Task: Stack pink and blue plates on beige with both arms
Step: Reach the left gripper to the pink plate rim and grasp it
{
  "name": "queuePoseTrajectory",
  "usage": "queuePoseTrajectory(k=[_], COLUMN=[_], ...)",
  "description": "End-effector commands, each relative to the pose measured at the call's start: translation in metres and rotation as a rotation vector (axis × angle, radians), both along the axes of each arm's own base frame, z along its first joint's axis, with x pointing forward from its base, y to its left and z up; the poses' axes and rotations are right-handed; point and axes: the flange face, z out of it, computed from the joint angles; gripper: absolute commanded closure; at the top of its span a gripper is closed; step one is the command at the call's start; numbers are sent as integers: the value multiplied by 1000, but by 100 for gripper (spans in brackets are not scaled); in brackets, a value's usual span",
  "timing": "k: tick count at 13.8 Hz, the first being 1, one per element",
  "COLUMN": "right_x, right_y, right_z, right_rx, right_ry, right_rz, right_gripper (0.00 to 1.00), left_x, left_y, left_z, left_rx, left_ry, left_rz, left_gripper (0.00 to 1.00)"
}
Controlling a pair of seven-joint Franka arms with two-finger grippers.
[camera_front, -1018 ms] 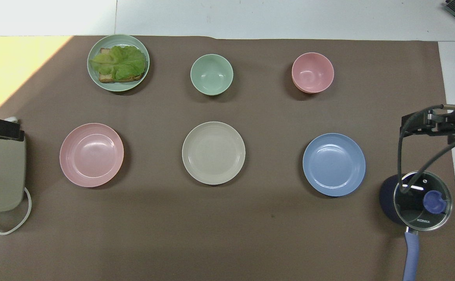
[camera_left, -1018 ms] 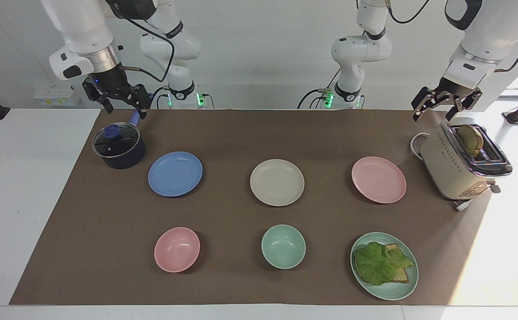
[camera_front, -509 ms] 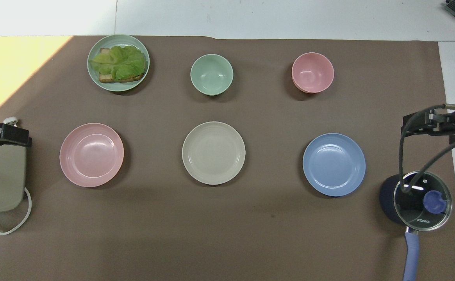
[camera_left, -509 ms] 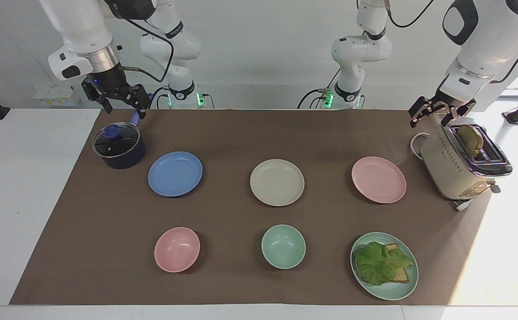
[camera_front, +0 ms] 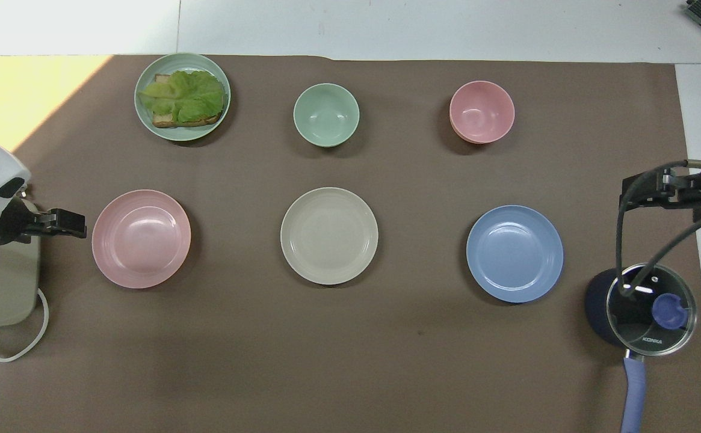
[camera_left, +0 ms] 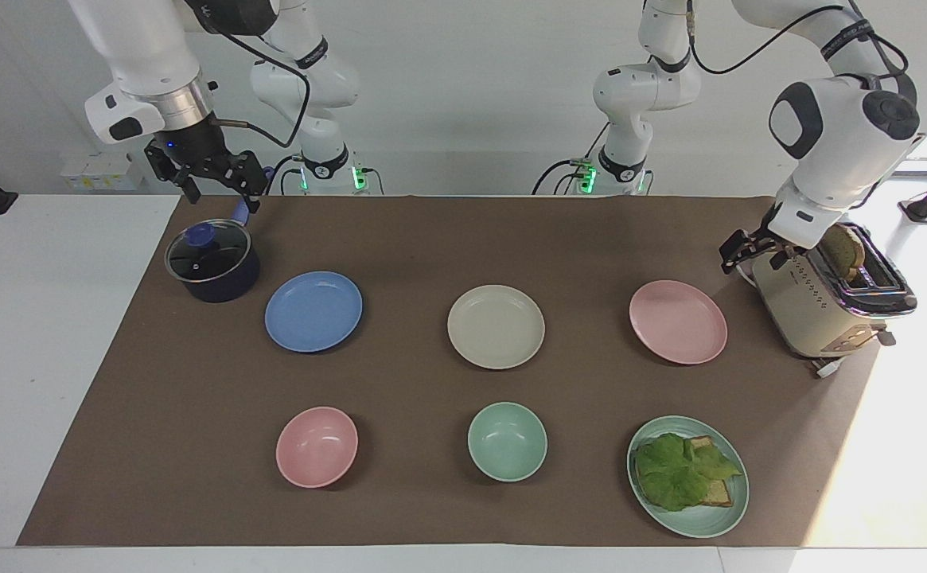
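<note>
The pink plate's broad round side spreads far wider than the left gripper's fingers, so the left gripper next needs to pinch the plate by its thin rim facing the toaster (camera_front: 95,241).
Three plates lie in a row on the brown mat: the blue plate (camera_left: 313,311) (camera_front: 514,253) toward the right arm's end, the beige plate (camera_left: 496,326) (camera_front: 329,235) in the middle, the pink plate (camera_left: 678,321) (camera_front: 141,238) toward the left arm's end. My left gripper (camera_left: 749,259) (camera_front: 76,224) hangs low and open between the toaster and the pink plate's rim, holding nothing. High above the pot, my right gripper (camera_left: 223,195) (camera_front: 633,193) is open and empty.
A dark pot with a glass lid (camera_left: 212,263) stands beside the blue plate. A beige toaster (camera_left: 809,306) holds a slice of bread. Farther from the robots sit a pink bowl (camera_left: 317,446), a green bowl (camera_left: 507,441) and a green plate (camera_left: 702,525) with lettuce on bread.
My left arm has swung down from above the toaster, bringing its gripper low toward the pink plate's rim. The right gripper has hardly moved. No plate has shifted.
</note>
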Motion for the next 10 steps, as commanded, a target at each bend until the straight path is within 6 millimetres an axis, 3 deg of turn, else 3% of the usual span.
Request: queuePoseTrajectory(k=[1, 5, 10], right_x=[2, 2, 3], right_y=[-5, -4, -5], right_z=[2, 2, 2], right_rx=[1, 1, 0], right_ry=[-11, -13, -16], right_rz=[-11, -14, -11], right_gripper=[0, 0, 0], left_x=[12, 4, -17], left_y=[2, 21, 20], left_z=[-54, -105, -123], left_rx=[4, -5, -33], left_ry=[31, 87, 137], left_rz=[-10, 37, 134], left_gripper=[0, 0, 0])
